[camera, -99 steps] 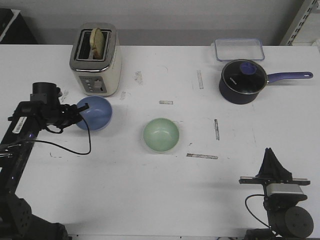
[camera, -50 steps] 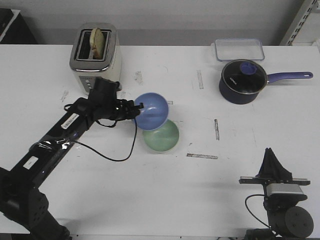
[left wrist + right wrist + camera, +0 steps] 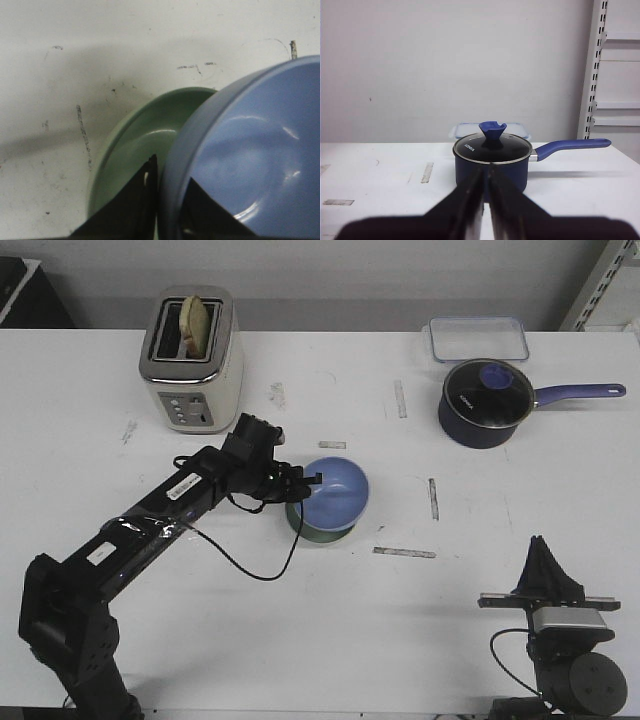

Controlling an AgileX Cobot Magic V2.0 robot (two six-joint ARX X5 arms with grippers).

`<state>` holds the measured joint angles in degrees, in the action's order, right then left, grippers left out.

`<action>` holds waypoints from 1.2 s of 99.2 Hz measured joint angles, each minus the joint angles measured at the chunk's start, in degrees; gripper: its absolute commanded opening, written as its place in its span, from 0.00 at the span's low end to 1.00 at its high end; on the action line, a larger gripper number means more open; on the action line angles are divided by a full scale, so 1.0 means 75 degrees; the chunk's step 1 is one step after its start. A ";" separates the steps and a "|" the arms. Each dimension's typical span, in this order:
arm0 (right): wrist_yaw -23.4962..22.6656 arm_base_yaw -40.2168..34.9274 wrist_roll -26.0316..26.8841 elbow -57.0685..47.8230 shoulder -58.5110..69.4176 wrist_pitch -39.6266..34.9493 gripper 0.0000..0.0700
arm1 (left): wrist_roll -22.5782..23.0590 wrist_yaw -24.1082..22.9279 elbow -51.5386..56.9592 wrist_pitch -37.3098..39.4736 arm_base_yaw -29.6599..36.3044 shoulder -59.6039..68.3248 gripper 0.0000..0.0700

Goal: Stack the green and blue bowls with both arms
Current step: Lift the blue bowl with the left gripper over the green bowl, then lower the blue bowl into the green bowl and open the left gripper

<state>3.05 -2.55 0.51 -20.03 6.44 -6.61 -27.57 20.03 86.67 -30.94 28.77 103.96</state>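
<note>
The blue bowl's lower edge stands inside the rim of the green bowl point(image 3: 306, 530) and the blue bowl would remain there, so it is time for my left gripper to open.
My left gripper point(image 3: 312, 480) is shut on the left rim of the blue bowl point(image 3: 336, 495), which tilts over the green bowl point(image 3: 306, 530) at the table's middle. Only a thin edge of the green bowl shows beneath it in the front view. In the left wrist view one finger is inside the blue bowl point(image 3: 250, 150) and the other outside, over the green bowl's point(image 3: 135, 145) hollow, with my left gripper point(image 3: 170, 187) pinching the rim. I cannot tell whether the two bowls touch. My right gripper point(image 3: 543, 558) rests at the front right, shut and empty point(image 3: 485, 180).
A cream toaster point(image 3: 192, 360) holding bread stands at the back left. A dark blue saucepan point(image 3: 485, 403) with lid and long handle sits at the back right, with a clear lidded container point(image 3: 478, 338) behind it. Short tape marks point(image 3: 404, 552) dot the table.
My left arm has carried the blue bowl from beside the toaster to the right, ending over the green bowl and lower. The right arm has not moved.
</note>
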 measured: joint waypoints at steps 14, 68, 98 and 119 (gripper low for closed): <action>0.0000 0.0000 0.0000 0.0000 0.0000 0.0000 0.01 | -0.0003 0.0000 0.0000 -0.0052 0.0026 0.0000 0.15; 0.0000 0.0000 0.0000 0.0000 0.0000 0.0000 0.01 | -0.0012 -0.0003 0.0000 -0.0172 0.0026 -0.0047 0.42; 0.0000 0.0000 0.0000 0.0000 0.0000 0.0000 0.01 | -0.0012 -0.0003 0.0000 -0.0370 0.0023 -0.0673 0.47; 0.0000 0.0000 0.0000 0.0000 0.0000 0.0000 0.01 | 0.0341 -0.0300 0.0000 -0.0306 0.0026 -0.1105 0.47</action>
<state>3.05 -2.55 0.51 -20.03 6.44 -6.61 -25.02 17.78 86.67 -33.23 28.97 95.68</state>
